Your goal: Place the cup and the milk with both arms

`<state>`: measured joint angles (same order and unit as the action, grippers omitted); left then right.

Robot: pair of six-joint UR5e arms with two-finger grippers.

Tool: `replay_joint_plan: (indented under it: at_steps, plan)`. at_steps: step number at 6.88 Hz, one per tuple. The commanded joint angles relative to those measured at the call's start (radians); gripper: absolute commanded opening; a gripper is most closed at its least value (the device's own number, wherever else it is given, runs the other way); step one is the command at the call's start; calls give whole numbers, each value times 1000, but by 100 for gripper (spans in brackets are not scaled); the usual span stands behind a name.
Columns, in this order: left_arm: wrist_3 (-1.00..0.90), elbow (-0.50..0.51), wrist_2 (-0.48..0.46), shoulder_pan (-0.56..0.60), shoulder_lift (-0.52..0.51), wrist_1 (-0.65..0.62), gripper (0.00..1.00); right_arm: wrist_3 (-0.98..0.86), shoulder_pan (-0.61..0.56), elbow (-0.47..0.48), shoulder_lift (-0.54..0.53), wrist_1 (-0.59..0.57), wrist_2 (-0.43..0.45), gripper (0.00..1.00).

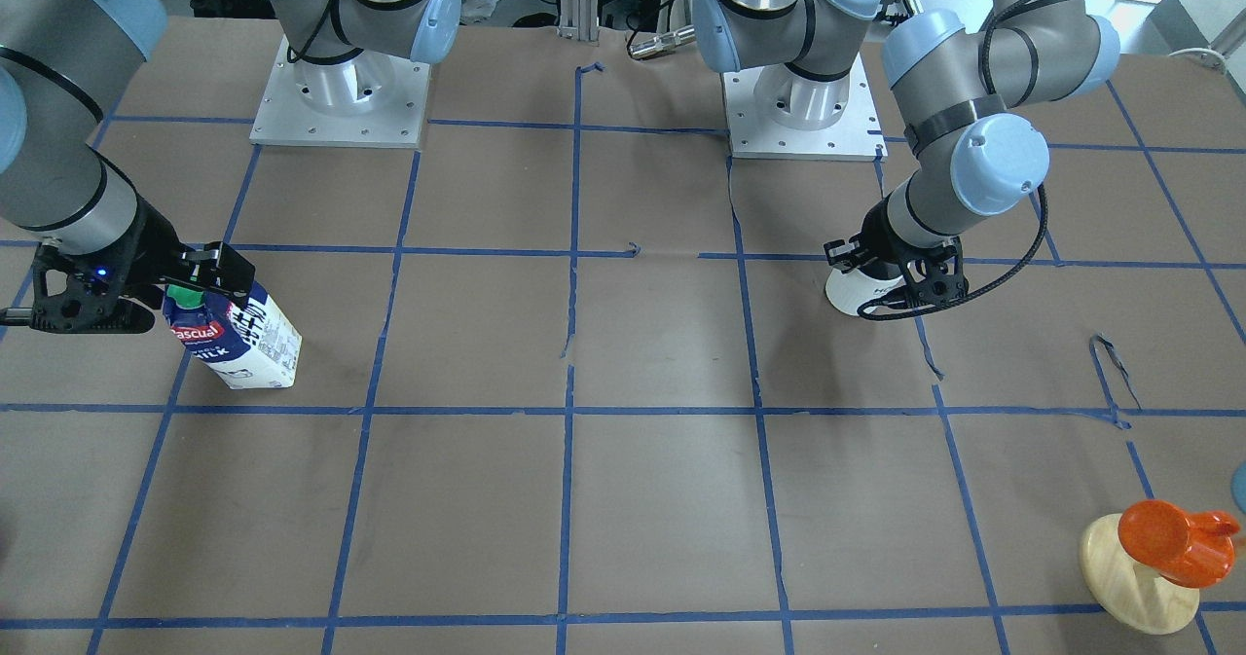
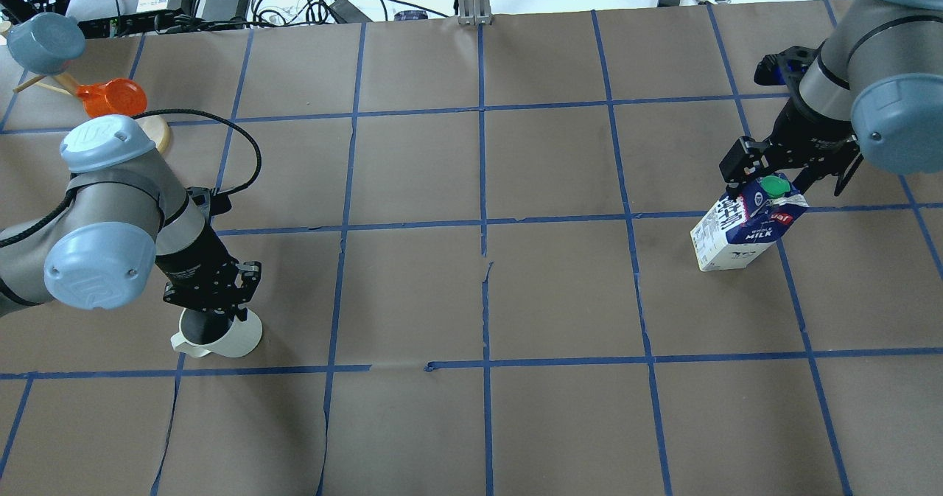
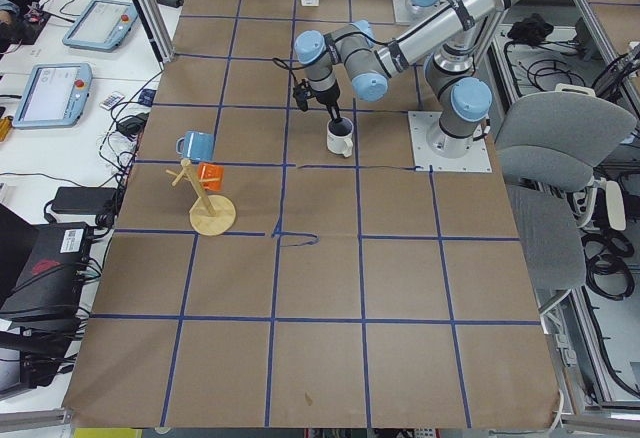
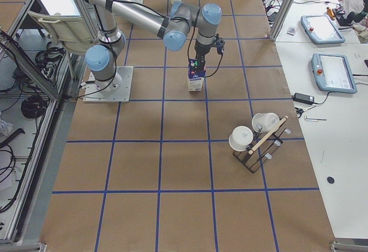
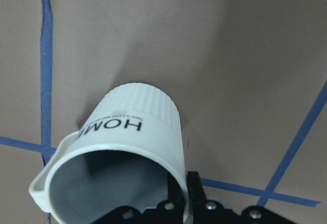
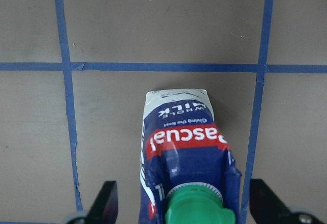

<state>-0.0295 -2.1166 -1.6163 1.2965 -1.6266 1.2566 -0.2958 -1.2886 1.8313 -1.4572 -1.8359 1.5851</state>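
Observation:
I will next take hold of the blue and white carton (image 1: 251,351) by its gable top (image 1: 210,305) with my right gripper, so that I can place the milk.
The cup (image 2: 236,337), a white mug with a dark inside and dark lettering, stands on the brown table paper at the near left of the overhead view. It also shows in the front view (image 1: 855,295) and the left wrist view (image 5: 138,127). My left gripper (image 2: 214,301) reaches down into it and is shut on its rim, one finger inside and one outside. The milk (image 2: 737,231), a blue and white carton with a green cap, stands upright on the right. My right gripper (image 6: 186,206) is open, its fingers (image 6: 107,203) set wide on either side of the carton's top without touching it.
A round wooden stand (image 1: 1134,582) with an orange cup (image 1: 1168,538) is at the table's edge on my left side; a blue cup (image 2: 37,43) hangs on it too. A rack with white mugs (image 4: 253,142) stands at the right end. The two arm bases (image 1: 341,110) are at the back.

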Motion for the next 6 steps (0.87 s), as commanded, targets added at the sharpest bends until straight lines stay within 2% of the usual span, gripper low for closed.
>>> replay_joint_plan:
  at_steps: [1, 2, 4, 5, 6]
  plan:
    - [6, 9, 1, 4, 1, -6, 0, 4, 0, -1, 0, 0, 1, 62]
    - [13, 44, 4, 9, -1, -3, 0, 4, 0, -3, 0, -2, 1, 49]
    - [74, 108, 12, 53, -9, 4, 0, 4, 0, -9, -2, 0, 1, 38]
    - [72, 136, 15, 63, -22, -3, 0, 4, 0, -13, -8, 3, 1, 38]
    - [127, 174, 66, 88, -47, -5, 0, 4, 0, -27, -9, 4, 1, 38]
